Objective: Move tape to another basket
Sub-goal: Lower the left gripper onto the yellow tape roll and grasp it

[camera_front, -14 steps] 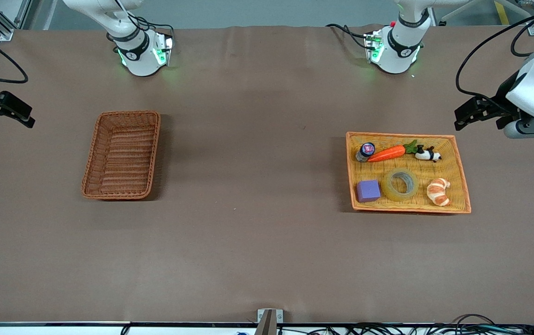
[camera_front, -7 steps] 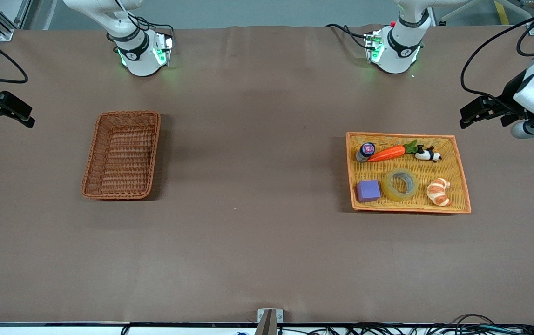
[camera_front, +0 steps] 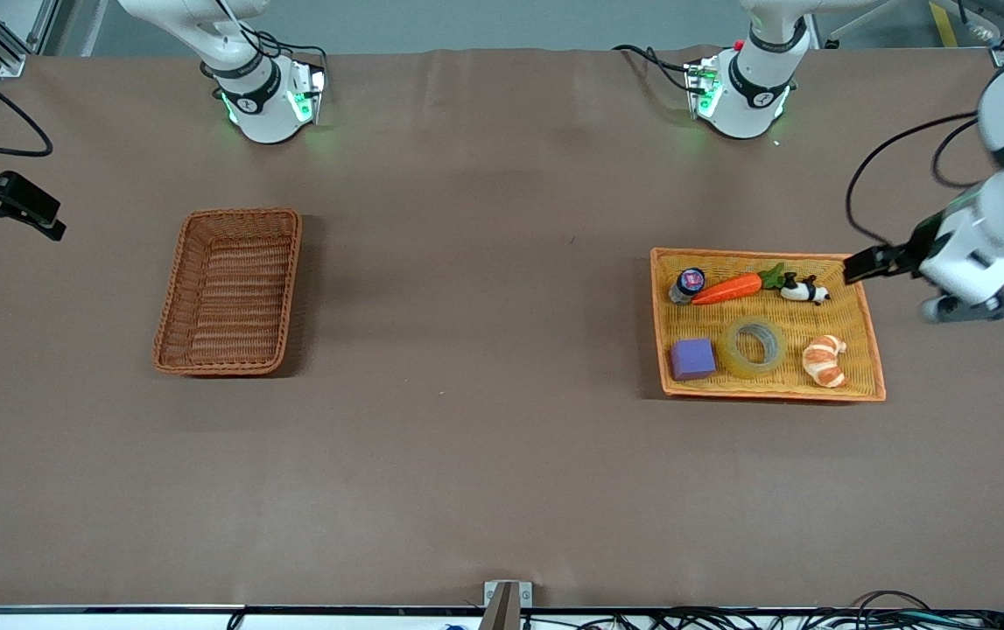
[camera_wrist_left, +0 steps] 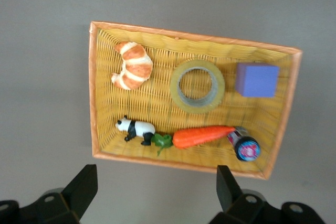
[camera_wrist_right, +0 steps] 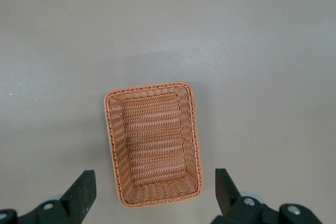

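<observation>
I need to put the tape into the reddish-brown basket, so my left gripper should grab the tape by its ring side next.
The tape, a yellowish ring with a grey core, lies flat in the yellow-orange tray, between a purple cube and a croissant. It also shows in the left wrist view. The reddish-brown basket stands empty toward the right arm's end of the table and shows in the right wrist view. My left gripper is open and empty, up over the tray's rim at the left arm's end; its wrist view looks down on the tray. My right gripper is open and empty, waiting up high; its wrist view looks down on the basket.
The tray also holds a purple cube, a croissant, a toy carrot, a small panda and a small blue-capped bottle. Bare brown tabletop lies between the tray and the basket.
My left arm has swung down, and its gripper has moved from above the table beside the tray to over the tray's rim. The right arm has not moved.
</observation>
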Controlling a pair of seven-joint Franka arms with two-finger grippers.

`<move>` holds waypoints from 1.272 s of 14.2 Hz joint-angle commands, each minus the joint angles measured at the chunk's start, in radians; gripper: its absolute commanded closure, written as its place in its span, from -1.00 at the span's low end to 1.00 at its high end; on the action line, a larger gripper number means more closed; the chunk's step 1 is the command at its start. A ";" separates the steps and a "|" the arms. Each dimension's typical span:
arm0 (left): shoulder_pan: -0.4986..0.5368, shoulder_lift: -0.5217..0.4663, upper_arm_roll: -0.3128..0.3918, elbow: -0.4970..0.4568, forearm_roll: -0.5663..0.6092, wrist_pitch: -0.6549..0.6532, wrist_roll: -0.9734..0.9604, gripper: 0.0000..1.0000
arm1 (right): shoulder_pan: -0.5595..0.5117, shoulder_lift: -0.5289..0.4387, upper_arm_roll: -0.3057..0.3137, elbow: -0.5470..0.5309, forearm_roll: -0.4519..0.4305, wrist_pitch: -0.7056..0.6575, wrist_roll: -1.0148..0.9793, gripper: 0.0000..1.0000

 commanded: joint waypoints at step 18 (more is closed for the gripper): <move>0.001 0.378 -0.011 -0.226 0.038 0.592 0.016 0.39 | 0.014 -0.005 -0.003 0.007 0.020 -0.024 0.003 -1.00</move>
